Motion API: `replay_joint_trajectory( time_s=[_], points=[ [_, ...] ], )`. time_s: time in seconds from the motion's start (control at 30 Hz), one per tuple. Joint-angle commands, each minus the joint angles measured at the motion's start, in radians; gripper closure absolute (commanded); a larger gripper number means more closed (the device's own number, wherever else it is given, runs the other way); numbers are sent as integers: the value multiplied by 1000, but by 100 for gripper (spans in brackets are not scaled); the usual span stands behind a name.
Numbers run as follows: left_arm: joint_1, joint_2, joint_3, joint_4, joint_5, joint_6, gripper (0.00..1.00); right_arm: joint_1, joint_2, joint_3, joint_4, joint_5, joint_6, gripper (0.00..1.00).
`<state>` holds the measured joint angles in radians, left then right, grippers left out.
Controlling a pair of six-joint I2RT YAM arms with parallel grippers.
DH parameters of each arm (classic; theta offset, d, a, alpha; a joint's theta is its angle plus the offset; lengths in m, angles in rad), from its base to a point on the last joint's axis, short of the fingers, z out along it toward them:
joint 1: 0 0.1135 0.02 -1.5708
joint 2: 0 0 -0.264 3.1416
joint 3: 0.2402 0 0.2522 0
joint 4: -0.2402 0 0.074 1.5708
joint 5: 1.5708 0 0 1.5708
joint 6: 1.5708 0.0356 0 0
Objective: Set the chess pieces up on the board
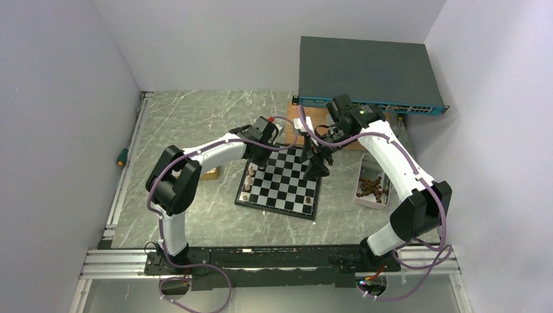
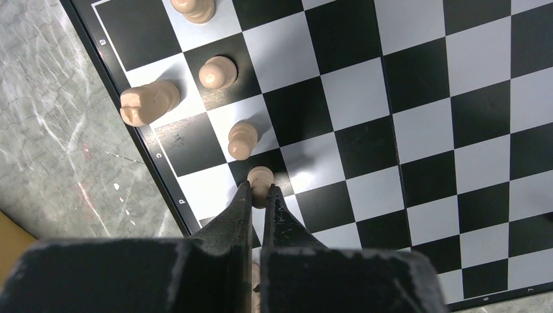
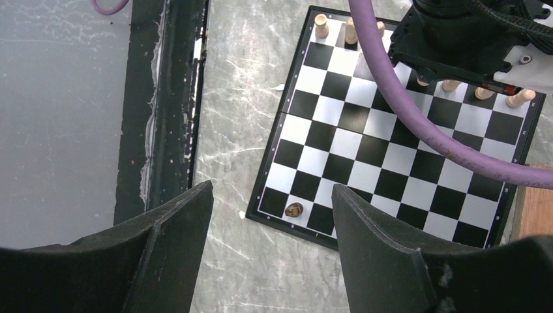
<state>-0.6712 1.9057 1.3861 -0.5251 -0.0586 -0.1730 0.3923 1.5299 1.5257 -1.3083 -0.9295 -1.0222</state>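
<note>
The pawn's base is on the flat dark square, so the pawn would stay upright. My left gripper should open.
The black and silvery-white chessboard (image 1: 280, 186) lies mid-table; it also shows in the left wrist view (image 2: 417, 130) and the right wrist view (image 3: 365, 150). My left gripper (image 2: 259, 190) is over the board's left side, shut on a light tan pawn (image 2: 261, 177). Other tan pieces (image 2: 241, 139) stand beside it along that edge. My right gripper (image 3: 272, 195) is open and empty, high over the board's right edge. One dark brown piece (image 3: 293, 209) stands one square behind the near right corner square, below it.
A pink tray (image 1: 373, 188) of dark pieces sits right of the board. A grey network switch (image 1: 365, 75) and a wooden plank (image 1: 313, 124) lie behind. A small wooden box (image 1: 210, 173) sits left of the board. A rail (image 1: 124, 163) runs along the left.
</note>
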Motion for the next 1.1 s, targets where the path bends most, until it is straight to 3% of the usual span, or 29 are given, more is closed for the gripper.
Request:
replay_joint_trajectory(
  time_s=[0.0, 0.73, 1.07],
  points=[
    [-5, -11, 33, -28, -1, 12, 94, -6, -22, -1, -3, -51, -30, 30],
    [-5, 5, 65, -41, -4, 10, 72, -11, -26, -4, -3, -51, -33, 30],
    [-5, -80, 96, -70, -10, 5, 63, -13, -27, 0, -7, -51, -35, 30]
  ],
)
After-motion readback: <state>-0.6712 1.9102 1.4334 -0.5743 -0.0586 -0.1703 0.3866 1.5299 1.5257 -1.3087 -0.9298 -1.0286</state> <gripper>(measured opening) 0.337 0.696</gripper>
